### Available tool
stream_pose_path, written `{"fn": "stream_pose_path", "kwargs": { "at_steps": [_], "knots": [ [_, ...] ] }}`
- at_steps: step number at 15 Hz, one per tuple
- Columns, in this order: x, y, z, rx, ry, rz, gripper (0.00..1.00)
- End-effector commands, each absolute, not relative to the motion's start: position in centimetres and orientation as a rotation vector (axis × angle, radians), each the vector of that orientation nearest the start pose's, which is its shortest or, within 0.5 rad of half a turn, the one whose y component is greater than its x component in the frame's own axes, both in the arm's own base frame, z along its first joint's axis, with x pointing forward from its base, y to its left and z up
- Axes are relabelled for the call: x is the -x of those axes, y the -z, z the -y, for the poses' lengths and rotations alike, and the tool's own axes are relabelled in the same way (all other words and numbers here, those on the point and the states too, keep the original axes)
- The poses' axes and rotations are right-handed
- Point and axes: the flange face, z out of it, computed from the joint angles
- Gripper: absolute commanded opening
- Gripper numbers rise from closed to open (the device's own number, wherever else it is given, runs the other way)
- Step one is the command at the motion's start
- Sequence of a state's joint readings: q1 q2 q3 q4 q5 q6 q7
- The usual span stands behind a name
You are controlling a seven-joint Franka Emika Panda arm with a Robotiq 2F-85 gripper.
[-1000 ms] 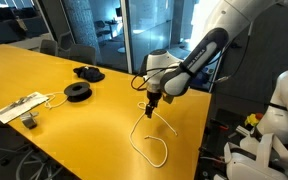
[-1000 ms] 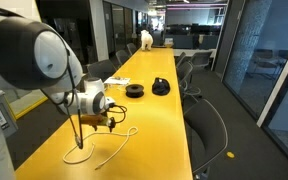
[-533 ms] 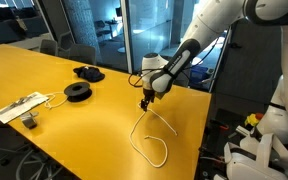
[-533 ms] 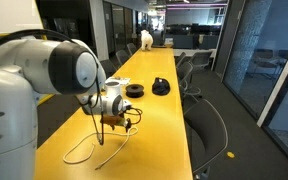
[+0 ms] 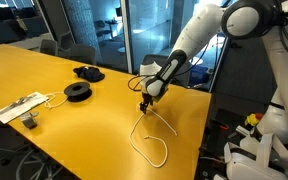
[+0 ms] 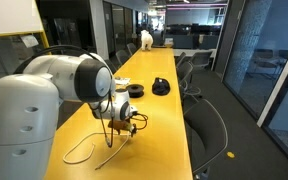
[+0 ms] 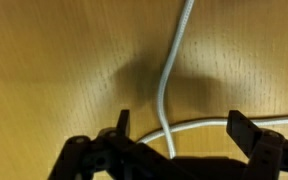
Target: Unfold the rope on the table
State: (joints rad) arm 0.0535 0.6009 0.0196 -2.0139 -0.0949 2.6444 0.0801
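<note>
My gripper grabs only the rope's top part right beside the crossing next and leaves the rope's crossing part free to unfold the loose loop.
The rope (image 5: 133, 138) is a thin cream cord lying in a loose loop on the yellow-orange table (image 5: 44, 75), near its edge. It also shows in an exterior view (image 6: 68, 152). My gripper (image 5: 146, 104) points down at the rope's far end, close to the tabletop, and also shows in an exterior view (image 6: 117, 135). In the wrist view the fingers (image 7: 182, 125) stand wide apart. The rope (image 7: 167, 75) runs between them without being pinched, and a second strand crosses below it. The gripper is open.
A black round spool (image 5: 77, 92) and a dark bundle (image 5: 88, 72) lie farther back on the table. A flat white sheet with a loose white cord beside it lies at the far side. The table edge runs close beside the rope.
The arm has shifted along the table and the gripper has moved down and sideways. The rope's loop looks unchanged.
</note>
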Motion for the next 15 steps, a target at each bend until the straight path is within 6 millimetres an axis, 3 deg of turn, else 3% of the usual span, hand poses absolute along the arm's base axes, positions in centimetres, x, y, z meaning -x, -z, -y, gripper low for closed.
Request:
{"fn": "stream_pose_path", "kwargs": {
  "at_steps": [1,12,13,15],
  "knots": [
    [-61.2,-15.3,-3.9,3.16,0.042,0.124,1.0],
    [-60.6,-15.0,-2.1,3.154,0.002,0.232,1.0],
    [-60.6,-14.9,-2.0,3.153,0.008,0.229,0.75],
    [-60.6,-14.8,-2.0,3.148,0.005,0.236,0.66]
  ]
}}
